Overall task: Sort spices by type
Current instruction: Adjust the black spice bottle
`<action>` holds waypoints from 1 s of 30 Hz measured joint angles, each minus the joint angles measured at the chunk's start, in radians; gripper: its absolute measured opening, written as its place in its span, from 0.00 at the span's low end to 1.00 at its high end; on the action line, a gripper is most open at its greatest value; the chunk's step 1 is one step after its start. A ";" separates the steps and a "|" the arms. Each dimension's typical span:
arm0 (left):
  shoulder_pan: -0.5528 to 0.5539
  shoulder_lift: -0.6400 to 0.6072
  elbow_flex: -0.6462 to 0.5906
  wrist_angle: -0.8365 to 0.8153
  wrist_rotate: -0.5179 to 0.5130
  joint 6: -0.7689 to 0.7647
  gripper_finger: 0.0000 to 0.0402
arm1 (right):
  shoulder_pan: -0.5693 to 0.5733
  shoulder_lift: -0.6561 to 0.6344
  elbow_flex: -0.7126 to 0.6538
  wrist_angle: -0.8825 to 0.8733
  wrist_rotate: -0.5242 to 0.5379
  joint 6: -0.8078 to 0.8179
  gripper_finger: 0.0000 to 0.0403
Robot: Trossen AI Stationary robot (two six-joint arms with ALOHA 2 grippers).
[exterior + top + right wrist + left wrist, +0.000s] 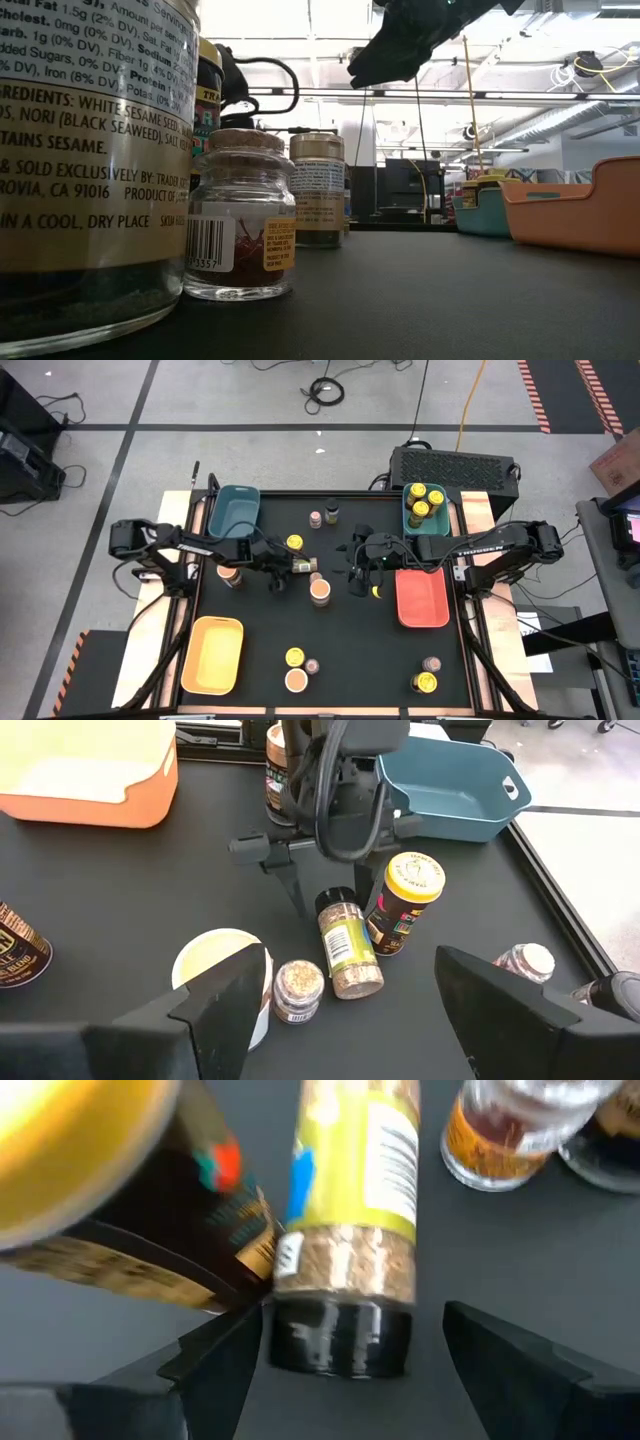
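Note:
The black lid (pixel 341 1336) is between my left gripper's fingers in the left wrist view, so I should close. Closing now would hold the jar.
A dark-lidded jar (pixel 301 565) with a yellow-green label lies on its side mid-table, next to an upright yellow-lidded jar (pixel 294 543). My left gripper (pixel 283 567) is open, and its fingers stand on either side of the lying jar's black lid (pixel 335 1335). The same jar (pixel 348 946) and the yellow-lidded jar (pixel 405 900) also show in the right wrist view. My right gripper (pixel 360 575) is open and empty above the table's middle, right of a tan-lidded jar (pixel 320 590). Three yellow-lidded jars (pixel 424 503) stand in the teal tray at the far right. My left gripper slants down from the table's left over the lying jar's lid end. One finger (pixel 225 1355) stands right beside the black lid (pixel 300 1342), and I cannot tell whether it touches. The other finger (pixel 510 1355) is apart from the lid. The jar lies on the table.
A dark teal tray (pixel 235 510) is far left, a yellow tray (pixel 212 653) near left, a red tray (pixel 422 598) at the right. Other jars stand at the far middle (pixel 323 516), by the left arm (pixel 232 575), and along the near edge (pixel 296 668) (pixel 427 675).

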 joint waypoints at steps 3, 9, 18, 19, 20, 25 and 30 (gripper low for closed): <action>0.000 0.013 0.000 0.007 0.009 0.000 0.78 | 0.000 0.000 0.000 0.002 0.000 0.002 0.71; -0.001 0.013 0.000 0.009 0.009 0.006 0.76 | 0.000 0.000 0.000 0.007 0.000 0.002 0.71; -0.001 0.011 0.000 -0.012 0.010 0.006 0.53 | 0.000 0.000 0.000 0.007 0.000 0.002 0.71; -0.001 0.006 0.000 -0.014 0.010 0.006 0.52 | 0.000 0.000 0.000 0.007 0.000 0.002 0.71; -0.001 0.000 0.000 -0.014 0.010 0.006 0.52 | 0.000 0.000 0.000 0.007 0.000 0.002 0.71; -0.003 -0.071 0.010 -0.074 0.013 -0.005 0.52 | 0.000 0.000 0.000 0.006 0.001 0.002 0.71; -0.033 -0.187 0.130 -0.406 0.020 -0.031 0.53 | 0.000 0.000 0.000 0.006 0.001 0.002 0.71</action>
